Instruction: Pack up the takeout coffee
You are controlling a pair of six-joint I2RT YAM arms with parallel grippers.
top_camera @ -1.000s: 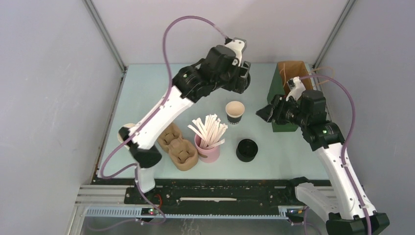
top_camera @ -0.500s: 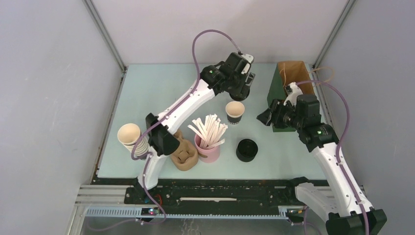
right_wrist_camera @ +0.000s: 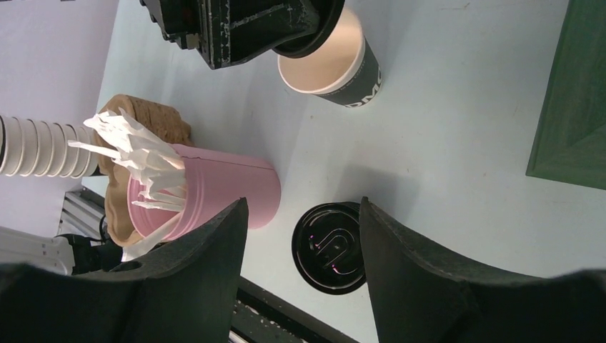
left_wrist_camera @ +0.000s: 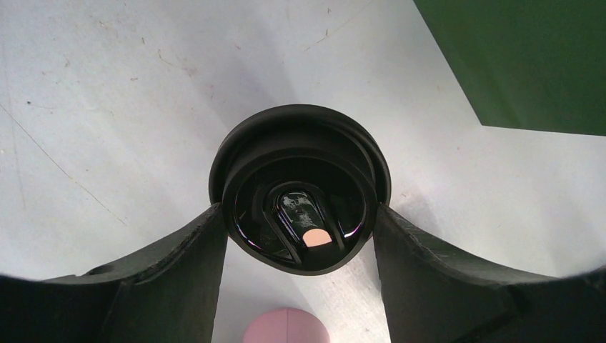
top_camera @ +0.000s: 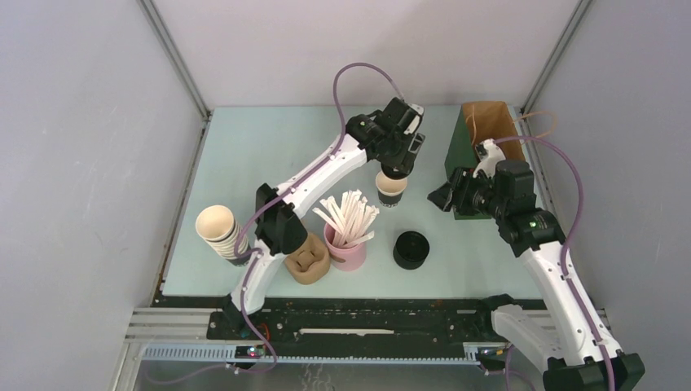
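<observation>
The lid would tip off the cup's far rim if I opened now, as the near part of the cup's opening is bare, so my left gripper should lower it about 6 cm and move about 2 cm back toward my base first, then let go.
The black paper cup [top_camera: 392, 191] stands near the table's middle, its cream inside still showing. It also shows in the right wrist view [right_wrist_camera: 336, 68]. My left gripper [top_camera: 398, 165] is shut on a round black lid [left_wrist_camera: 300, 189] and holds it just above the cup's far rim, partly over the mouth [right_wrist_camera: 304, 32]. I cannot tell whether lid and rim touch. My right gripper [top_camera: 442, 195] is open and empty, to the right of the cup and apart from it; its fingers [right_wrist_camera: 207, 264] frame the lid stack.
A green paper bag [top_camera: 481, 130] stands open at the back right. A squat stack of black lids [top_camera: 411, 249], a pink holder of straws [top_camera: 346, 244], a brown cup carrier [top_camera: 307, 262] and a ribbed cup stack [top_camera: 218, 230] line the front.
My left gripper has come forward and down with the lid, from the back of the table to over the cup. The right arm has barely shifted.
</observation>
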